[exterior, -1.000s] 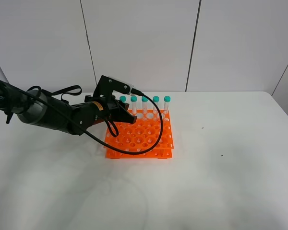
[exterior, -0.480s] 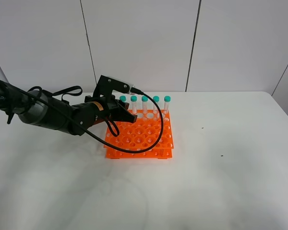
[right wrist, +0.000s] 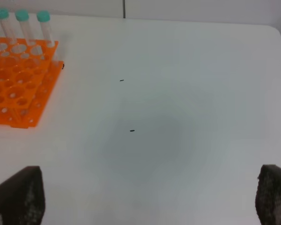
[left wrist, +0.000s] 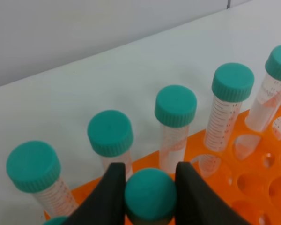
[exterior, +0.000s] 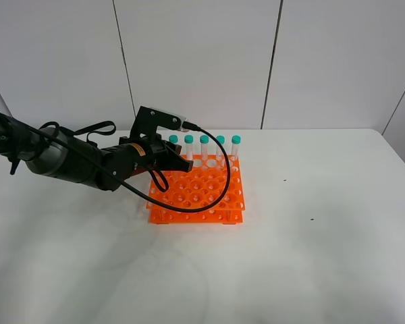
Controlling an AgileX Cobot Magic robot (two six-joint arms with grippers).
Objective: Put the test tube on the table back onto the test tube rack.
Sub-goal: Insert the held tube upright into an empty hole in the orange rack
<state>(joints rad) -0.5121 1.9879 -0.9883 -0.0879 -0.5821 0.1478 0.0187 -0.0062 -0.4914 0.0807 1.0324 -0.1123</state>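
The left gripper needs to release the test tube, because the held cap (left wrist: pixel 151 195) is level with the caps in the back row and the tube would stand in the rack.
The orange test tube rack (exterior: pixel 201 192) stands on the white table (exterior: pixel 310 263), with several teal-capped tubes (exterior: pixel 204 145) upright in its back row. My left gripper (exterior: pixel 178 162) hovers over the rack's back-left part. In the left wrist view its black fingers (left wrist: pixel 110 192) are shut on the teal cap of the test tube (left wrist: pixel 150 195), just in front of the back-row tubes (left wrist: pixel 175 107) and above the rack (left wrist: pixel 253 187). The tube's lower end is hidden. My right gripper (right wrist: pixel 147 192) is open over bare table, far from the rack (right wrist: pixel 14 79).
A black cable (exterior: pixel 224 189) loops from the left arm over the rack. Two small dark specks (exterior: pixel 285 180) lie on the table to the rack's right. White wall panels stand behind the table's back edge.
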